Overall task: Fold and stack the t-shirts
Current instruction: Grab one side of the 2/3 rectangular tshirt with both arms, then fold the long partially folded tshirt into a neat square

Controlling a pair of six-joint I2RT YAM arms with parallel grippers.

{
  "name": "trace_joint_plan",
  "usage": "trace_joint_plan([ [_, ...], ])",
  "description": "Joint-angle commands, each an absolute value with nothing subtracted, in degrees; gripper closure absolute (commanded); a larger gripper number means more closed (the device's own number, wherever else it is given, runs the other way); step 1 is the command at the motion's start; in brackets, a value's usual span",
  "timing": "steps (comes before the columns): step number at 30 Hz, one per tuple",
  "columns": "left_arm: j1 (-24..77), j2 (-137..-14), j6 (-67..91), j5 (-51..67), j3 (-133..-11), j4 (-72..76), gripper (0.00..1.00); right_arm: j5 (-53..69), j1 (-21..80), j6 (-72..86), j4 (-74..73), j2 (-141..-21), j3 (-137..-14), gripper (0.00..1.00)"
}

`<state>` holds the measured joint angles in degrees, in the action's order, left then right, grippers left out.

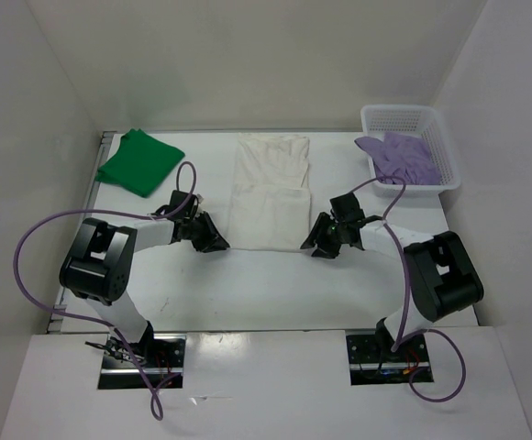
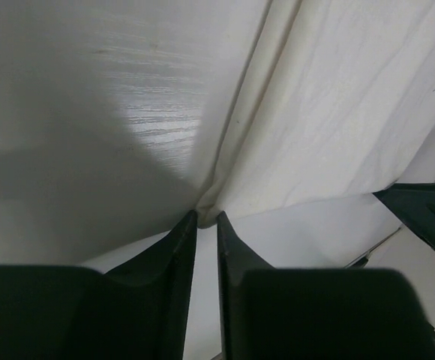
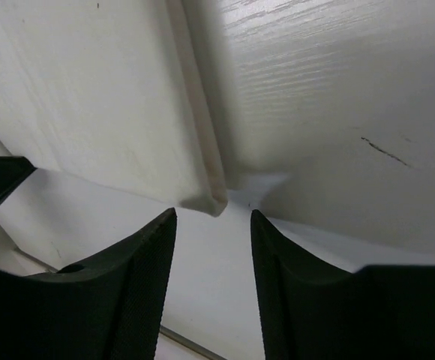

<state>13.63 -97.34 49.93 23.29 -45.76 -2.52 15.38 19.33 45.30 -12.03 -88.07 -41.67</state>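
The free near folded corner needs to be in my right gripper's grip next, to fold both near corners of the white t-shirt (image 1: 268,188) over together evenly.
A white t-shirt (image 1: 268,188) lies lengthwise in the middle of the table, folded into a long strip. My left gripper (image 1: 218,244) is at its near left corner. In the left wrist view the jaws (image 2: 207,215) stand almost together, with that corner of the white cloth (image 2: 337,105) pinched between the tips. My right gripper (image 1: 314,246) is at the near right corner. Its jaws (image 3: 212,214) stand wide apart, and the hemmed corner of the shirt (image 3: 90,97) lies just ahead of them, untouched. A green t-shirt (image 1: 139,161) lies folded at the back left. A lavender t-shirt (image 1: 402,156) lies crumpled in the basket.
A white lattice basket (image 1: 399,111) stands at the back right corner and holds the lavender shirt. White walls close in the table on three sides. Both arms' purple cables loop above the table near their bases.
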Motion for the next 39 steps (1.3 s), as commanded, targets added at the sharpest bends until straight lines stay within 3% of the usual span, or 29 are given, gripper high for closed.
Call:
trace_joint_plan([
  [1,13.62,-98.26,48.52,22.59,-46.67,-2.29,0.79,14.59,19.07,47.19,-7.56,-89.38,-42.71,0.51],
  [8,13.62,-98.26,49.04,22.06,-47.20,-1.58,0.89,14.59,19.07,47.72,-6.06,-91.05,-42.63,0.84],
  [9,13.62,-98.26,49.04,22.06,-47.20,-1.58,0.91,14.59,19.07,47.72,-6.06,-91.05,-42.63,0.93],
  [11,13.62,-97.57,48.52,22.06,-47.20,-1.58,0.96,13.97,19.07,47.72,-6.06,-91.05,-43.24,0.99],
  [17,13.62,-92.13,47.29,21.01,-44.49,-5.62,1.00,13.97,19.07,47.72,-12.12,-85.19,-42.38,1.00],
  [22,14.94,-82.55,47.28,22.83,-38.86,-17.21,1.00,15.21,23.53,49.57,-19.06,-76.48,-37.89,1.00],
  [28,14.94,-56.90,52.38,25.32,-36.64,-34.17,1.00,17.40,28.04,54.67,-34.52,-60.66,-41.11,1.00],
  [33,11.71,-60.72,51.24,28.99,-50.58,-35.44,1.00,19.86,23.48,47.57,-38.33,-67.72,-55.67,1.00],
  [39,6.87,-79.50,47.81,24.89,-64.68,-26.12,1.00,18.37,16.71,37.10,-32.10,-85.84,-74.83,1.00],
])
